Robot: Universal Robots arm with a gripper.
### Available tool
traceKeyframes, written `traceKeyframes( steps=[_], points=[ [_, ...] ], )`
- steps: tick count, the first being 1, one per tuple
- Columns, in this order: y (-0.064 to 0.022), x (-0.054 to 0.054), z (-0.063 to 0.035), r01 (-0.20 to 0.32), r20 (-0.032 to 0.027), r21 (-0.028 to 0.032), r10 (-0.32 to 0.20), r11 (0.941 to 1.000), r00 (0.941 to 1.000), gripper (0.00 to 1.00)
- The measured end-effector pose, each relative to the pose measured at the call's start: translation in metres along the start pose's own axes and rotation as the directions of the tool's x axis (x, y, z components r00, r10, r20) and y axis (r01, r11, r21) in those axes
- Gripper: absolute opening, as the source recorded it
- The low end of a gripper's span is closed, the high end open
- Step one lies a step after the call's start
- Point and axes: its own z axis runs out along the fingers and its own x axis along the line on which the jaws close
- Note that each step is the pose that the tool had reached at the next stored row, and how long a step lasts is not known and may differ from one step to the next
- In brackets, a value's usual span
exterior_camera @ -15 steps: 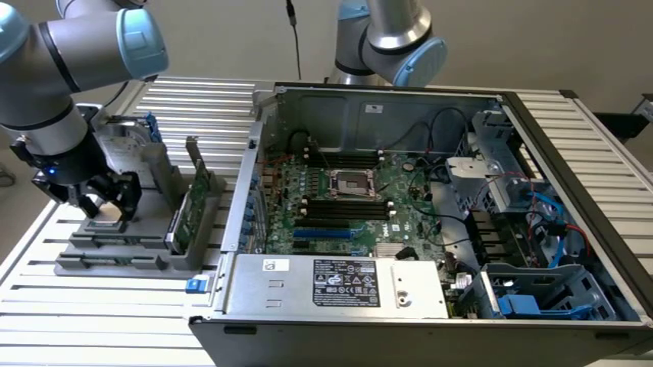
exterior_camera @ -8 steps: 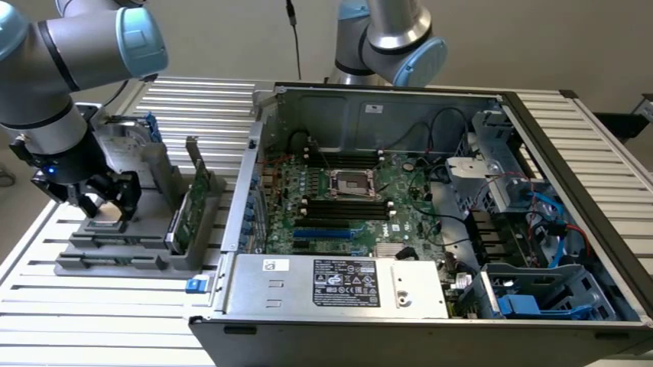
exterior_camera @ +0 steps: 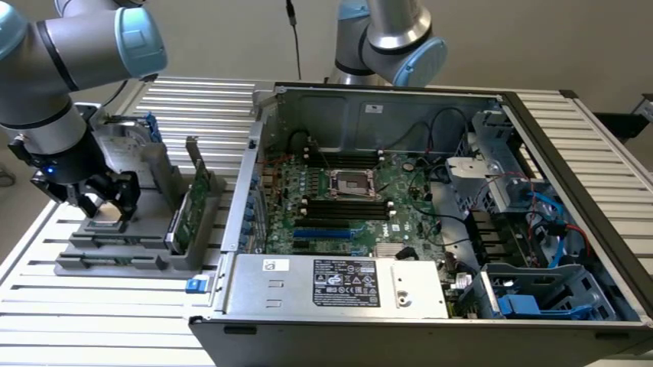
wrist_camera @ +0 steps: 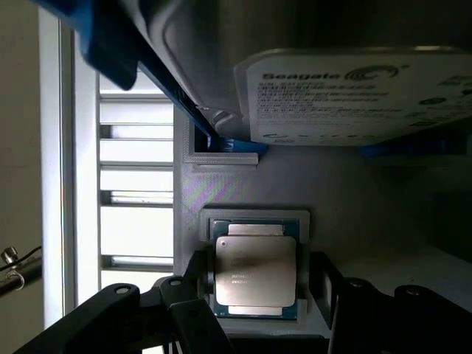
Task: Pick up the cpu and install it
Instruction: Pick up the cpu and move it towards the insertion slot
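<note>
The holder's raised rim goes around the cpu's corners, so my gripper will next grab the cpu by its two opposite side edges, where there are open gaps.
The cpu (wrist_camera: 254, 269), a small flat square chip with a silvery top, lies in a square recess of the grey holder (wrist_camera: 243, 184). My gripper (wrist_camera: 256, 279) hangs open just above it, with one black finger (wrist_camera: 188, 284) on each side of the recess and a small gap to the chip. In the exterior view the gripper (exterior_camera: 102, 202) hangs low over the grey holder (exterior_camera: 112, 260), at the exterior view's left beside the computer case. The motherboard's socket (exterior_camera: 353, 183) sits in the middle of the open case.
A silver hard drive (wrist_camera: 354, 96) with a white label and blue handles stands in the same holder, close behind the cpu. A green circuit card (exterior_camera: 194, 206) stands upright in the holder, on the side nearest the case (exterior_camera: 408, 306). The arm's base and shoulder rise behind the case. The slatted table (exterior_camera: 102, 321) runs underneath.
</note>
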Motion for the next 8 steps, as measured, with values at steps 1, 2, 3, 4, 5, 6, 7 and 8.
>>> traceKeyframes(
  steps=[1, 2, 3, 4, 5, 6, 7, 8],
  points=[
    [0.0, 0.0001, -0.0001, 0.0, -0.0004, 0.0, 0.0, 1.0, 1.0, 0.64],
    [0.0, 0.0001, 0.0, 0.0, 0.0, 0.0, 0.0, 1.0, 1.0, 0.64],
    [0.0, 0.0001, 0.0, 0.0, 0.0001, 0.0, 0.0, 1.0, 1.0, 0.57],
    [0.0, 0.0001, 0.0, 0.0, 0.0, 0.0, 0.0, 1.0, 1.0, 0.57],
    [0.0, 0.0001, 0.0, 0.0, 0.0001, 0.0, 0.0, 1.0, 1.0, 0.57],
    [0.0, 0.0002, 0.0, 0.0, 0.0, 0.0, 0.0, 1.0, 1.0, 0.57],
    [0.0, 0.0002, 0.0, 0.0, 0.0, 0.0, 0.0, 1.0, 1.0, 0.57],
    [0.0, 0.0002, 0.0, 0.0, 0.0, 0.0, 0.0, 1.0, 1.0, 0.57]
  ],
)
